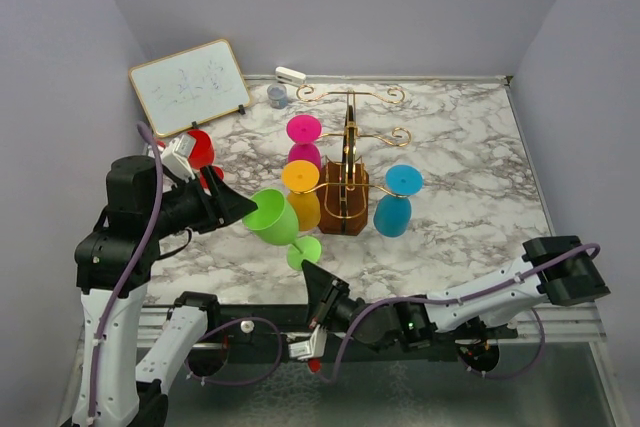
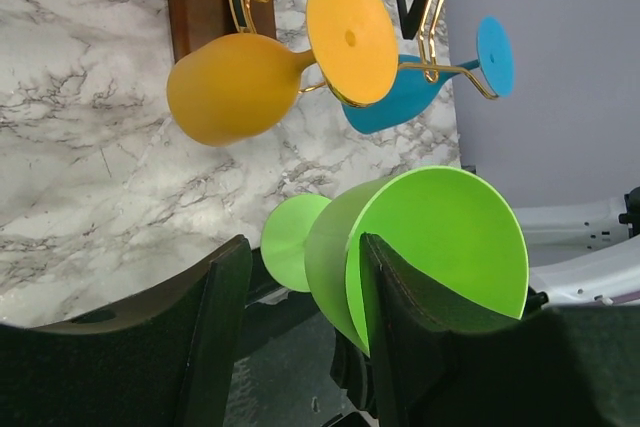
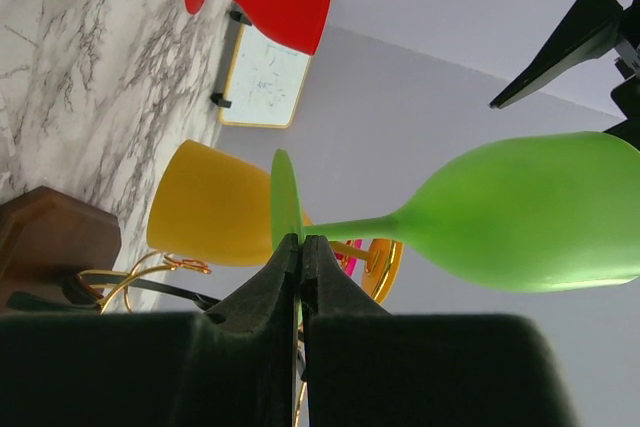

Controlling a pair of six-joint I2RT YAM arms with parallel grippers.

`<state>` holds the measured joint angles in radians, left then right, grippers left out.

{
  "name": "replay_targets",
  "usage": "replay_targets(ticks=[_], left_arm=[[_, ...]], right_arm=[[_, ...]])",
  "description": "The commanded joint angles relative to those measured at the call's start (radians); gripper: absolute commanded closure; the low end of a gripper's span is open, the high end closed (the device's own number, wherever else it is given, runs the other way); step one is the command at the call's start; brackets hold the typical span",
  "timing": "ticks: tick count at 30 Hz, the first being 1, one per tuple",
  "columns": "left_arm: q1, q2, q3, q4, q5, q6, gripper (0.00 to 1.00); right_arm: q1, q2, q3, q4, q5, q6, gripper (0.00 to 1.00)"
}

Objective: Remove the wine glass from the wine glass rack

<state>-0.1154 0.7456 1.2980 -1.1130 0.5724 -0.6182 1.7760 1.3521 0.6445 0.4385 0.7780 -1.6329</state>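
Observation:
My left gripper grabs the green wine glass (image 1: 270, 215) by its bowl's rim next, which leaves the glass's foot free for standing on the marble table.
A green wine glass (image 1: 270, 215) hangs in the air upright, mouth up, in front of the wine glass rack (image 1: 347, 162), free of its gold arms. My right gripper (image 1: 312, 272) is shut on the rim of its round foot (image 3: 285, 197). My left gripper (image 1: 235, 209) is open at the bowl's mouth. One finger (image 2: 400, 327) lies inside the bowl (image 2: 430, 237) and the other (image 2: 225, 327) outside, apart from the wall. Pink (image 1: 303, 129), orange (image 1: 301, 179) and blue (image 1: 402, 182) glasses hang upside down on the rack.
A red glass (image 1: 200, 152) stands on the marble table (image 1: 470, 147) behind my left arm. A whiteboard (image 1: 190, 85) leans at the back left, with a small grey cup (image 1: 277, 96) and a white object (image 1: 290, 75) beside it. The rack's brown base (image 1: 345, 215) is mid-table.

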Motion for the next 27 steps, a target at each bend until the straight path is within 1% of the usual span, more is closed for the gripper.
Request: replay_targets(ticks=[1,4,5,6,8,9,13,16,17,19,22,24,27], left_arm=[[-0.006,-0.017,-0.018,-0.001,0.020,0.016,0.51],[-0.006,-0.025,-0.046,-0.001,0.021,0.019,0.58],[-0.006,-0.027,-0.054,-0.001,0.021,0.021,0.62],[-0.006,-0.030,-0.060,-0.001,0.022,0.022,0.72],[-0.007,-0.034,-0.071,-0.004,0.018,0.026,0.96],[-0.006,-0.033,-0.071,-0.008,0.008,0.027,1.00],[-0.006,-0.028,-0.035,-0.022,-0.074,0.025,1.00],[-0.005,-0.007,0.047,-0.035,-0.219,0.027,1.00],[-0.006,0.002,0.092,-0.033,-0.270,0.028,1.00],[-0.007,0.023,0.145,-0.007,-0.350,0.027,1.00],[-0.007,0.065,0.210,0.064,-0.413,0.016,1.00],[-0.005,0.108,0.251,0.115,-0.442,0.014,1.00],[-0.006,0.188,0.322,0.183,-0.487,0.023,1.00]], right_arm=[[0.016,0.019,-0.005,0.057,-0.001,-0.041,0.99],[0.021,0.020,-0.002,0.053,-0.004,-0.039,0.99],[0.022,0.023,-0.003,0.054,-0.003,-0.038,0.99],[0.022,0.024,-0.003,0.055,-0.001,-0.035,0.99],[0.023,0.029,0.000,0.053,0.008,-0.019,0.97],[0.025,0.032,0.002,0.047,0.016,-0.008,0.94],[0.027,0.044,0.005,0.024,0.058,0.062,0.76],[0.038,0.045,0.021,-0.097,0.083,0.197,0.61],[0.043,0.046,0.034,-0.166,0.087,0.258,0.60],[0.057,0.050,0.064,-0.309,0.092,0.405,0.59],[0.075,0.061,0.105,-0.470,0.101,0.580,0.59],[0.089,0.068,0.125,-0.544,0.107,0.662,0.59],[0.112,0.072,0.142,-0.615,0.123,0.741,0.60]])
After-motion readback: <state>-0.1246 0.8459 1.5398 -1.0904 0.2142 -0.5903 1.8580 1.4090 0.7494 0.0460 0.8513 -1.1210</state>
